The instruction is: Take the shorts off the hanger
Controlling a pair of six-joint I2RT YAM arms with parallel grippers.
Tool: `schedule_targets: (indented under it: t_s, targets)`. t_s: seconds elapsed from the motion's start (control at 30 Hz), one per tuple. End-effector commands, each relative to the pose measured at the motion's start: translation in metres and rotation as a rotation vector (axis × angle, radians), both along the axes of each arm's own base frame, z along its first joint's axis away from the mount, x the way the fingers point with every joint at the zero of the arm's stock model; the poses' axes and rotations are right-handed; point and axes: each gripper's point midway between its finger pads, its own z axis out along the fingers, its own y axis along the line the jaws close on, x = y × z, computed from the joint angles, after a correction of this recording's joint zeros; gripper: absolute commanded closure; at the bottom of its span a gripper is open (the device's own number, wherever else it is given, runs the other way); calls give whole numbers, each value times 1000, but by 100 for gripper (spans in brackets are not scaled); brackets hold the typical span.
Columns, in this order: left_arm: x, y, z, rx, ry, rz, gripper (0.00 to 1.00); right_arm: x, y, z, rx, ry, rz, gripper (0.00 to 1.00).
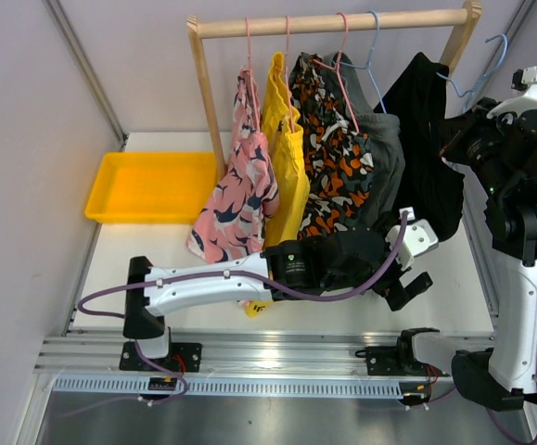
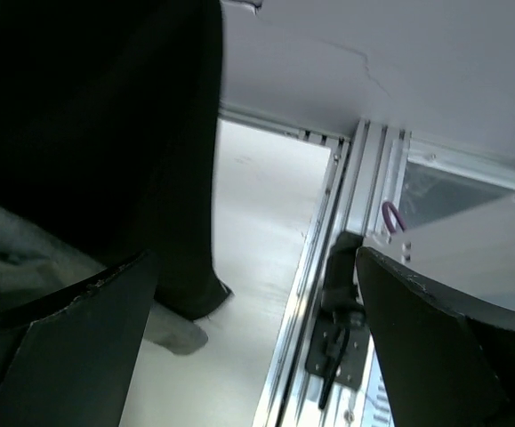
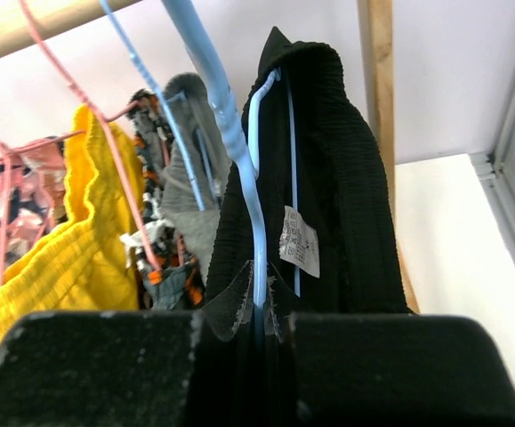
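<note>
Next, my left gripper takes hold of the black shorts by the low hem (image 1: 441, 228) (image 2: 200, 295), which leaves the shorts' waist free to slip off the blue hanger.
Five pairs of shorts hang at a wooden rack: pink shark-print (image 1: 240, 190), yellow (image 1: 288, 167), camouflage (image 1: 338, 171), grey (image 1: 389, 153) and black (image 1: 428, 148). The black shorts (image 3: 328, 169) sit on a blue hanger (image 1: 492, 63) whose hook is off to the right of the rod. My right gripper (image 3: 259, 307) is shut on that blue hanger's wire (image 3: 239, 151), seen from above as the right gripper (image 1: 452, 144) beside the black shorts. My left gripper (image 1: 415, 264) stands open low under the black shorts' hem (image 2: 106, 133). Nothing lies between the left gripper's fingers (image 2: 61, 356).
The rack's wooden rod (image 1: 333, 23) spans the back, with an upright post (image 1: 208, 93) at the left. A yellow tray (image 1: 152, 185) lies on the table left of the rack. An aluminium rail (image 2: 328, 267) runs along the table's right side.
</note>
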Motion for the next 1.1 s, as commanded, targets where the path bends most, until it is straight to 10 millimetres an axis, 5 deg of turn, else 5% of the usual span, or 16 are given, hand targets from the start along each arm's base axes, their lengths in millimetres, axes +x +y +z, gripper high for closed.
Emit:
schedule_targets:
  t_s: [0.0,0.27,0.5,0.57,0.6,0.67,0.7,0.77,0.8,0.87,0.9,1.07]
  targets:
    - [16,-13,33,-113,-54,61,1,-12,13,21,43,-70,69,100]
    - [29,-33,12,-105,-60,103,4,-29,22,38,72,-101,122,100]
    - [50,-39,-8,-116,-54,183,65,-37,25,47,87,-115,143,100]
    - [53,-36,-7,-126,-57,208,92,-36,24,46,90,-110,138,100]
    - [54,-34,-11,-120,-52,218,100,-37,24,45,88,-110,136,100]
    - [51,-28,-1,-151,-42,217,100,-35,23,43,85,-103,128,100]
    - [45,-24,-14,-128,-38,210,100,-34,22,42,85,-100,122,100]
    - [34,-12,4,-181,-30,205,100,-32,18,40,78,-97,101,100]
    - [17,-8,-23,-146,-18,185,100,-30,17,39,73,-95,93,100]
    - [-3,3,-16,-184,-8,170,100,-29,13,38,66,-92,70,100]
    - [-26,13,-73,-78,-1,151,100,-26,11,38,59,-89,59,100]
    - [-102,35,-141,11,77,75,100,-18,5,34,49,-75,26,100]
